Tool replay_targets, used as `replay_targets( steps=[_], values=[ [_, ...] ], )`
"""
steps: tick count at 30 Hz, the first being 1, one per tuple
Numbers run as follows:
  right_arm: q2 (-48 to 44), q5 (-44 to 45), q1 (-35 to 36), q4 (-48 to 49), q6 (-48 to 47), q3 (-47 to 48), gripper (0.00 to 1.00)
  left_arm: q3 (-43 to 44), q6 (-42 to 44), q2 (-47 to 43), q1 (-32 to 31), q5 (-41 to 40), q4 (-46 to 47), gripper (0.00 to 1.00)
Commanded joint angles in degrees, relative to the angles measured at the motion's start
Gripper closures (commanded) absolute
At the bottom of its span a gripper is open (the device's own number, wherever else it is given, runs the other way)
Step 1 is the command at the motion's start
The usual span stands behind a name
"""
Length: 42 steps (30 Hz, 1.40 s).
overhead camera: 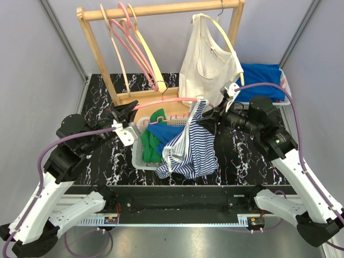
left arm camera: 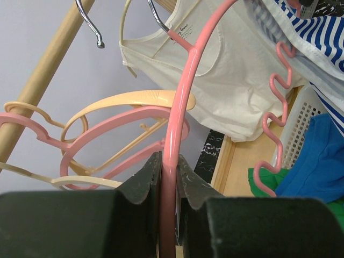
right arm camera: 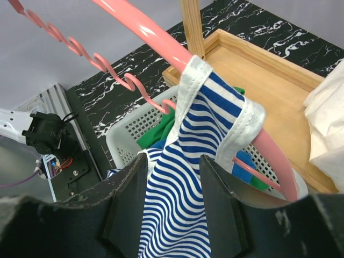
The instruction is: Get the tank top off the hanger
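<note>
I should pinch the striped tank top (overhead camera: 193, 148) just below its white-edged strap with my right gripper, to slip the tank top off the pink hanger (overhead camera: 172, 100).
The blue-and-white striped tank top (overhead camera: 191, 148) hangs from the right end of a pink hanger (overhead camera: 172, 100), drooping over the basket's front. In the right wrist view one white-edged strap (right arm camera: 244, 121) loops over the pink hanger (right arm camera: 145, 27). My left gripper (overhead camera: 129, 110) is shut on the hanger's left arm; in the left wrist view the pink bar (left arm camera: 180, 97) runs up between the closed fingers of that gripper (left arm camera: 169, 161). My right gripper (overhead camera: 210, 115) is at the hanger's right end. Its fingers (right arm camera: 129, 183) stand apart with the striped tank top (right arm camera: 201, 123) hanging between them.
A wooden rack (overhead camera: 161, 9) at the back carries a white tank top (overhead camera: 209, 59) on a cream hanger, plus spare pink and cream hangers (overhead camera: 131, 43). A white basket (overhead camera: 141, 157) holds green and blue clothes. Blue cloth (overhead camera: 263, 80) lies at the back right.
</note>
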Motion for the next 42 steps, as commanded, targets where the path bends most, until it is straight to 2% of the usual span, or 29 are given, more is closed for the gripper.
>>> replay_targets(
  steps=[1,6,9,12,13,17,18,23,30,35,39,42],
  values=[
    [2.2,0.7,0.4,5.3,1.7,-1.9,0.48,2.0,-1.4,-0.2,0.3,0.4,6.3,1.00],
    [4.1,2.5,0.4,8.1,1.5,-4.5,0.53,2.6,-2.5,-0.5,0.3,0.8,6.3,1.00],
    [4.7,2.9,0.4,9.0,1.7,-5.1,0.60,2.8,-3.0,-0.8,0.4,0.9,6.4,1.00],
    [4.8,3.3,0.4,10.5,2.2,-5.2,0.75,2.6,-3.0,-0.9,0.5,1.2,6.4,1.00],
    [4.8,3.6,0.5,10.7,2.3,-5.0,0.83,2.4,-3.1,-0.9,0.5,1.3,6.5,1.00],
    [3.9,3.8,0.4,11.5,2.3,-4.5,0.99,2.3,-3.0,-1.0,0.6,0.9,6.7,1.00],
    [3.3,4.2,0.4,11.6,2.3,-4.5,1.00,2.3,-3.0,-0.9,0.6,0.9,6.7,1.00],
    [0.8,7.3,0.4,10.0,0.2,-4.7,1.00,2.2,-2.5,-1.4,1.2,0.0,6.7,1.00],
    [-3.8,21.2,-0.5,5.7,-2.0,-4.8,1.00,1.8,-0.6,-3.0,3.0,-2.3,6.7,1.00],
    [-0.6,28.2,-2.7,6.4,-1.1,-1.2,1.00,3.0,0.3,-4.4,4.9,-5.5,5.1,1.00],
    [3.2,27.5,-4.2,8.2,-0.5,3.0,1.00,3.7,1.1,-6.3,4.9,-8.9,2.4,1.00],
    [5.4,20.5,-4.2,8.9,-0.3,4.5,1.00,3.5,1.6,-8.8,4.9,-10.6,1.1,1.00]
  ],
)
